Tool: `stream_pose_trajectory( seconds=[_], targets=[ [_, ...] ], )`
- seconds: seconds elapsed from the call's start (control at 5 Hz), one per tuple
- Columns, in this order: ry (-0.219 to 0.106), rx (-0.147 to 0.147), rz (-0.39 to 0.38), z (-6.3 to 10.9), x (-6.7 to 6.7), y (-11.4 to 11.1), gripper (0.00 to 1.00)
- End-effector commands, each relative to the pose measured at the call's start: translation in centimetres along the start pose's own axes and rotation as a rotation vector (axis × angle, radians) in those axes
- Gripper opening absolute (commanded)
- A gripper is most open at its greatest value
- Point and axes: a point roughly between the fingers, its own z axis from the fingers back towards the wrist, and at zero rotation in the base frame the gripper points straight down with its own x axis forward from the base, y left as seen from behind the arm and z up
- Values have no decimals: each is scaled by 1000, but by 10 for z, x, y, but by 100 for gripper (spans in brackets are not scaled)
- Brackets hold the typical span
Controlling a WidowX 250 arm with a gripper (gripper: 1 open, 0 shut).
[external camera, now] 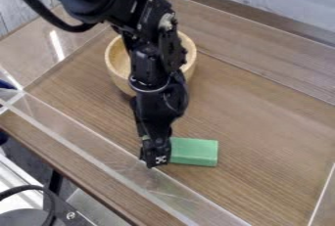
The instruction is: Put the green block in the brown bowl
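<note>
Next, my gripper grabs the green block by its short end (175, 152) to put the green block in the brown bowl (117, 64).
The green block (197, 152) lies flat on the wooden table, near the front edge. My gripper (153, 155) points straight down, low over the table at the block's left end, and its near finger covers that end. The jaws look open and the block rests on the table, not lifted. The brown bowl (117, 64) stands further back, up and to the left of the block. The black arm hides much of its inside, so I cannot see whether anything is in it.
A clear plastic wall (53, 137) runs along the table's front-left edge, close to the gripper. Bare wooden tabletop (262, 103) stretches to the right and behind the block. A clear wall also rises at the back right.
</note>
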Motion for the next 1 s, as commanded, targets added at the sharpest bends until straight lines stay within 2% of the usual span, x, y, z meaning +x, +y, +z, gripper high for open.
stream_pose_trajectory(
  seconds=[0.0, 0.2, 0.6, 0.8],
  targets=[
    [-9, 2, -7, 0, 2, -1, 100],
    [-14, 0, -5, 0, 3, -2, 100],
    [-25, 10, -18, 3, 13, -6, 100],
    [-28, 14, -17, 3, 16, -6, 0]
  ],
)
